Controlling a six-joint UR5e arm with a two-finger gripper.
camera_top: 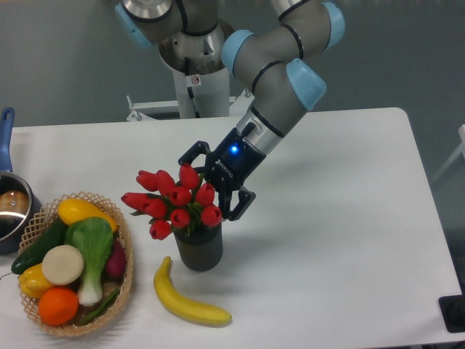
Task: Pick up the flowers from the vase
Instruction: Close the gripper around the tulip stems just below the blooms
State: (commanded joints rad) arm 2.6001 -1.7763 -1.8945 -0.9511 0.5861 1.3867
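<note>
My gripper grabs the flowers by their stems just below the red buds next, to lift the flowers [168, 200] out of the vase [198, 249].
The flowers [168, 200], a bunch of red tulip buds with green leaves, stand in the vase [198, 249], a small dark grey ribbed cylinder at the table's front middle. My gripper [208, 187] comes down from the upper right and sits at the bunch's right rear side. It is open, with one finger [190, 154] above the top buds and the other finger [240, 204] to the right of the lowest right bud. The rightmost buds lie between the jaws in this view. I cannot tell whether the fingers touch them. The stems are hidden inside the vase.
A banana [185, 302] lies just in front of the vase. A wicker basket [125, 276] with vegetables and fruit stands at the front left. A blue-handled metal pot [10, 206] is at the left edge. The arm's base stands behind the table.
</note>
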